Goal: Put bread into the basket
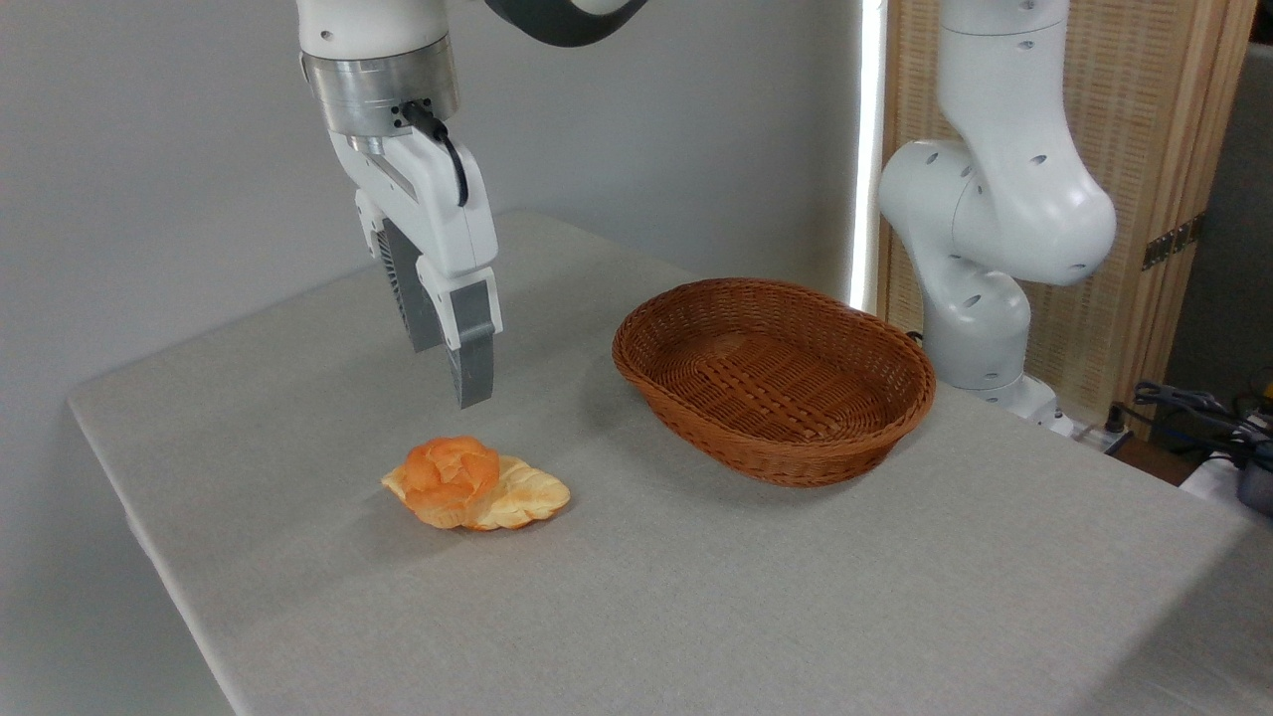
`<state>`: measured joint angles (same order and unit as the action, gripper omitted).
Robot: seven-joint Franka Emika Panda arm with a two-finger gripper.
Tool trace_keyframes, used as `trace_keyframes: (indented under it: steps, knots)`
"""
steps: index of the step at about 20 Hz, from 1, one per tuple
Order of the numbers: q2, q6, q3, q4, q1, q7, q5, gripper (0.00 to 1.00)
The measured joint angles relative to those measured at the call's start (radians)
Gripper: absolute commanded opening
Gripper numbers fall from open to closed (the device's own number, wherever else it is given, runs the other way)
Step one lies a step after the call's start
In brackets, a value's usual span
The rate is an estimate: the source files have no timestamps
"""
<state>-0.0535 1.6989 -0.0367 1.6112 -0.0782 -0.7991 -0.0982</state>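
Note:
I need to put the bun into the wicker basket next, so I should pick it up by its orange knotted top (453, 470) with my gripper.
The bread (445, 479), a small round knotted bun with a deep orange top, lies at the front left of the grey table. It rests on top of a flat, paler leaf-shaped pastry (525, 497). The reddish-brown oval wicker basket (885, 368) stands to the right of centre with nothing inside. My gripper (450, 376) hangs in the air above the bun and slightly behind it, well apart from it. Its grey fingers (473, 353) point down, stand open and hold nothing.
The arm's white base (980, 259) rises behind the basket at the right. A wooden slatted screen (1144, 149) and cables (1193, 408) lie beyond the table's right edge. The table's left edge (129, 517) runs near the bun.

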Motion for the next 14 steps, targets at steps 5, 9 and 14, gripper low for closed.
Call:
trace_keyframes:
  steps: [5, 9, 14]
  knots:
    - [0.000, -0.007, 0.000, 0.000, 0.000, 0.000, 0.000, 1.00]
    - [0.000, -0.013, 0.000, 0.000, 0.000, 0.000, 0.000, 1.00]
    - [0.000, -0.014, 0.000, 0.000, 0.000, 0.000, 0.000, 1.00]
